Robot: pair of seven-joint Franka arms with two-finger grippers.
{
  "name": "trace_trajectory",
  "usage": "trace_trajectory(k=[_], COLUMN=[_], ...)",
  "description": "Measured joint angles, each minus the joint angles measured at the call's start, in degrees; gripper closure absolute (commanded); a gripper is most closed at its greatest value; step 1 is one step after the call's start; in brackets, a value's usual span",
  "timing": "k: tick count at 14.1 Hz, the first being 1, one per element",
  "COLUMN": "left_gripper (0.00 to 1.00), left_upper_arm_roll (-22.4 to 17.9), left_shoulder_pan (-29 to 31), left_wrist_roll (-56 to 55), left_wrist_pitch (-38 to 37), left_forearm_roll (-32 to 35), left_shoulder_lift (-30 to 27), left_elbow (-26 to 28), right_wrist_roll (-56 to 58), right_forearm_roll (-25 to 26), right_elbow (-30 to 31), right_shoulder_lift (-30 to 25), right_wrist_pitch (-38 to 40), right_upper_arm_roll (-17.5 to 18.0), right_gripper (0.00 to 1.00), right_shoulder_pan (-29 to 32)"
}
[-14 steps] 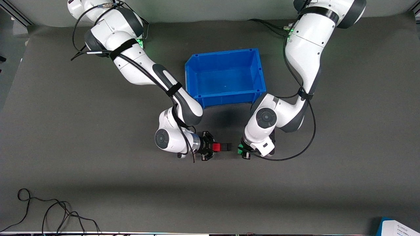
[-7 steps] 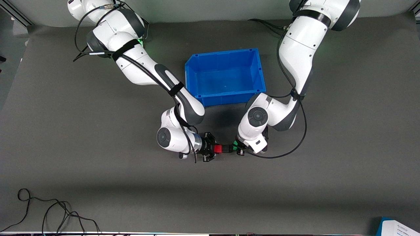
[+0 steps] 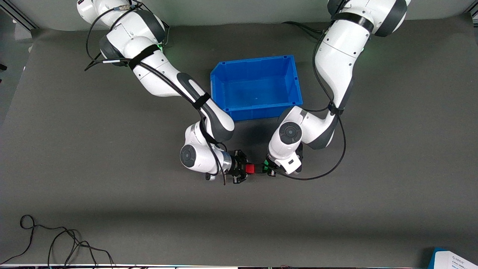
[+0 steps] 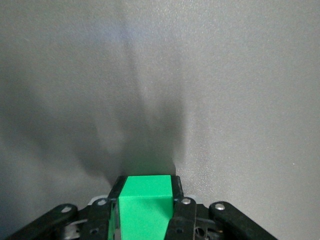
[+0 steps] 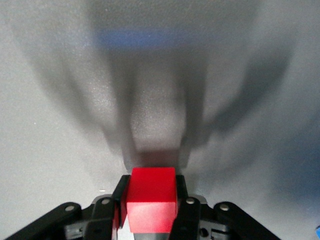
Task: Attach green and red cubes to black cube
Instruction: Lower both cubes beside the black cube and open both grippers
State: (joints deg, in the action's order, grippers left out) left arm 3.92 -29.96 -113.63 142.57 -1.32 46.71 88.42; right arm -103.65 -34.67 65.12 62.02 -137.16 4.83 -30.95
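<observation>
The red cube's lower edge (image 5: 154, 169) meets the cube's shadow on the tabletop, so the red cube would rest there. My right gripper releases it next.
My right gripper (image 3: 243, 170) is shut on the red cube (image 3: 249, 169), held low over the table, nearer to the front camera than the blue bin. The small black cube (image 3: 257, 169) sits against the red cube's outer face. My left gripper (image 3: 269, 169) is shut on the green cube (image 3: 265, 167), which is pressed up against the black cube's free face, so the three cubes form a row. In the left wrist view the green cube (image 4: 146, 202) fills the left gripper (image 4: 146, 186). In the right wrist view the red cube (image 5: 151, 200) fills the right gripper (image 5: 151, 184). The black cube does not show in either wrist view.
The empty blue bin (image 3: 224, 80) stands farther from the front camera than the grippers, between the two arms. Loose black cable (image 3: 56, 243) lies near the front edge at the right arm's end. A blue-and-white box corner (image 3: 453, 259) sits at the front edge at the left arm's end.
My left gripper has carried the green cube toward the right gripper, closing the gap until it meets the black cube. The right gripper has shifted slightly toward it with the red and black cubes.
</observation>
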Motion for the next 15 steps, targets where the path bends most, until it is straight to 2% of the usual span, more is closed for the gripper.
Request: trace_trajectory(k=[11,12,13,15], left_gripper=[1.0,0.89,0.44,0.3], left_upper_arm_roll=[-0.4,-0.4,-0.4,-0.4], left_shoulder_pan=[0.0,0.0,0.0,0.0], left_wrist_roll=[0.0,0.0,0.0,0.0], left_wrist_pitch=[0.0,0.0,0.0,0.0], left_forearm_roll=[0.0,0.0,0.0,0.0], left_shoulder_lift=[0.1,0.1,0.1,0.1], left_elbow=[-0.5,-0.5,-0.5,-0.5], right_wrist_roll=[0.0,0.0,0.0,0.0], right_forearm_roll=[0.0,0.0,0.0,0.0], right_elbow=[-0.2,-0.2,-0.2,-0.2], right_shoulder_lift=[0.1,0.1,0.1,0.2], right_wrist_pitch=[0.0,0.0,0.0,0.0], right_upper_arm_roll=[0.1,0.1,0.1,0.1], right_gripper=[0.88,0.88,0.87,0.86], right_shoulder_pan=[0.0,0.0,0.0,0.0])
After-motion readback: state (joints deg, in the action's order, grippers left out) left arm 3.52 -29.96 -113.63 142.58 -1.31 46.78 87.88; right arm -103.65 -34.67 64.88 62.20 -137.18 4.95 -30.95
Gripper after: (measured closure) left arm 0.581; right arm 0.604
